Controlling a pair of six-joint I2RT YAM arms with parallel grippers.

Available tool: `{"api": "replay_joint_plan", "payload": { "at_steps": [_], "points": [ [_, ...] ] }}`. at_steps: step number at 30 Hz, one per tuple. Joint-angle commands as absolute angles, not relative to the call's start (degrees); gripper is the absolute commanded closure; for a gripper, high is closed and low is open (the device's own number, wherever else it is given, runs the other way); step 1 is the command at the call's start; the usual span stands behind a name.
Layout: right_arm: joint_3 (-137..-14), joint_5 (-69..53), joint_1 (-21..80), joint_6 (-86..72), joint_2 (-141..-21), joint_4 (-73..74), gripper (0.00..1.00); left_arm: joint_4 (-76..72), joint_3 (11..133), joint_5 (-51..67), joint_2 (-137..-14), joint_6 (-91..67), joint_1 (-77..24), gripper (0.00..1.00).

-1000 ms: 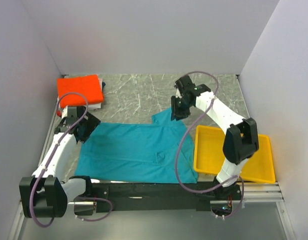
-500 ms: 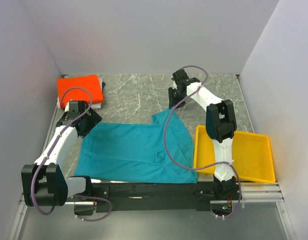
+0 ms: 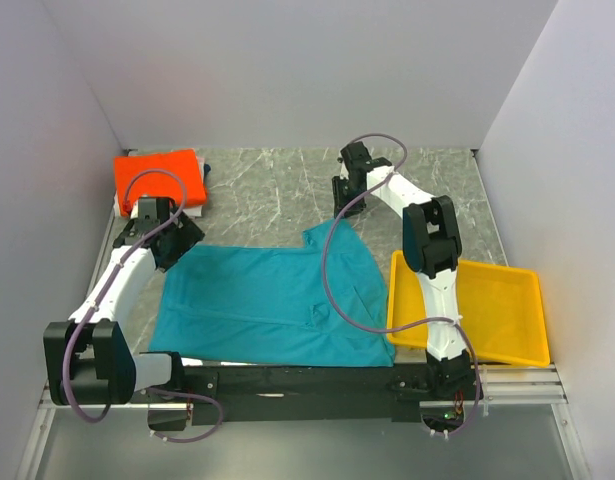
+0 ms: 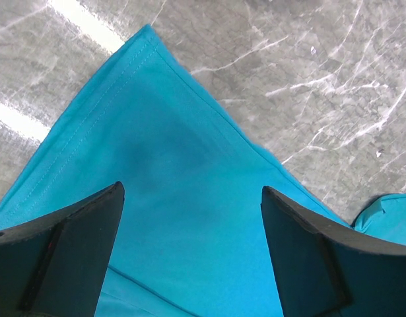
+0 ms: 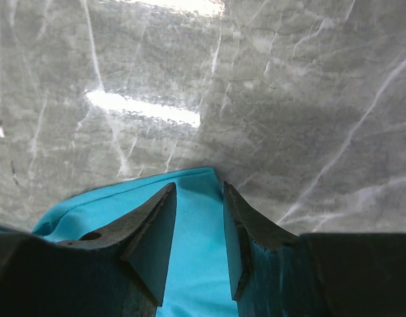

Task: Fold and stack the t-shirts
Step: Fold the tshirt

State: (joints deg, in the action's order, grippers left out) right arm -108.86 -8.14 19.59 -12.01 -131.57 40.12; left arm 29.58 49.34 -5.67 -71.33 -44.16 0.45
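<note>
The robot's right gripper will next take the teal t-shirt's far corner [image 3: 340,223] [image 5: 204,187] on the yellow tray's side, to fold the shirt's far edge over.
A teal t-shirt [image 3: 272,300] lies spread flat on the marble table. My left gripper [image 3: 175,240] hovers over its far-left corner; in the left wrist view [image 4: 191,191] the jaws stand wide open with the teal cloth [image 4: 169,198] flat beneath them. My right gripper [image 3: 342,208] is at the shirt's far-right corner. In the right wrist view [image 5: 199,186] the fingers [image 5: 153,224] stand narrowly apart, with the corner of the teal cloth [image 5: 199,231] lying between them. A folded orange shirt [image 3: 159,178] tops a small stack at the far left.
A yellow tray [image 3: 507,345] stands at the near right, beside the shirt's right edge. White walls close in the table on the left, back and right. Bare marble [image 3: 277,190] lies beyond the shirt.
My right arm has stretched out, its gripper moving a little farther back and left along the shirt's far-right corner. My left gripper has shifted slightly farther back. The shirt has barely moved.
</note>
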Motion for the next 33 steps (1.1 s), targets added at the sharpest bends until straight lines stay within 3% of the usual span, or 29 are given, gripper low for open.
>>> {"api": "replay_joint_plan", "payload": {
  "at_steps": [1, 6, 9, 14, 16, 25, 33],
  "points": [
    [-112.1, -7.4, 19.2, -10.9, -132.5, 39.0, 0.59, 29.2, 51.7, -5.4, -71.7, -42.2, 0.8, 0.09],
    [-110.2, -6.9, 19.3, -10.8, -132.7, 38.7, 0.62, 29.5, 52.1, -6.0, -72.5, -41.4, 1.1, 0.1],
    [-110.0, -6.3, 19.3, -11.0, -132.6, 38.8, 0.79, 29.7, 52.6, -7.0, -73.7, -40.0, 1.8, 0.11],
    [-110.0, -5.8, 19.2, -11.2, -132.2, 38.8, 1.0, 28.3, 53.0, -10.0, -76.9, -37.4, 2.9, 0.17],
    [-109.0, -5.0, 19.2, -11.1, -131.4, 38.7, 1.0, 26.8, 53.2, -10.7, -78.6, -36.4, 3.6, 0.19],
    [-103.3, -3.9, 19.2, -10.7, -127.1, 37.9, 1.0, 20.0, 55.8, -12.4, -87.6, -34.9, 5.4, 0.49],
    [-101.6, -4.0, 19.2, -10.4, -125.3, 38.4, 1.0, 16.9, 59.6, -13.4, -95.7, -33.1, 5.4, 0.59]
  ]
}}
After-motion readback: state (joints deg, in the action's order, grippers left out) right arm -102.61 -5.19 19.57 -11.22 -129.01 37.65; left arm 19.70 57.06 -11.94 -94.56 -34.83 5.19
